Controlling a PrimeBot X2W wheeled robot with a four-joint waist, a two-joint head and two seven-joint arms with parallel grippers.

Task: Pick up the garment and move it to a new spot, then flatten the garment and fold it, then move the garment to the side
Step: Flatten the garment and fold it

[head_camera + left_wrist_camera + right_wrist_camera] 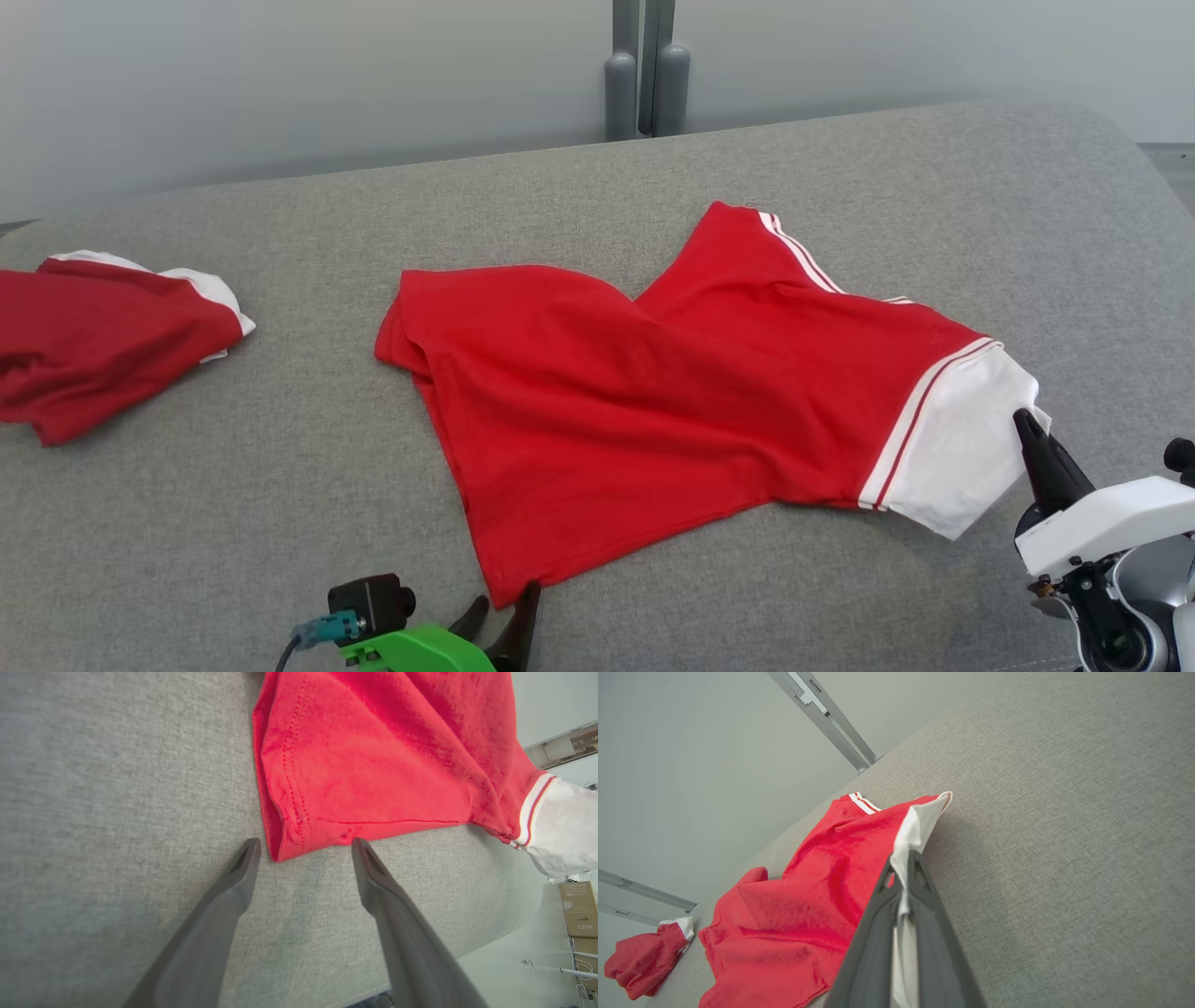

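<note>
My left gripper pinches the red garment by its stitched red hem corner (503, 589) next, to flatten the garment together with its held white sleeve end (961, 435).
A red garment (653, 401) with white striped sleeve ends lies spread on the grey surface (280, 485). My right gripper (1025, 420) is shut on its white sleeve end (913, 835), the cloth pinched between the two dark fingers. My left gripper (504, 607) stands open at the garment's near bottom corner (280, 849), which lies on the surface between the fingertips (250, 847), just beyond them. Nothing is held between the left fingers.
A second red and white garment (93, 345) lies bunched at the far left of the surface. Behind the surface rises a grey post (646, 70) against a pale wall. Cardboard boxes (579, 910) stand on the floor beyond the surface's edge.
</note>
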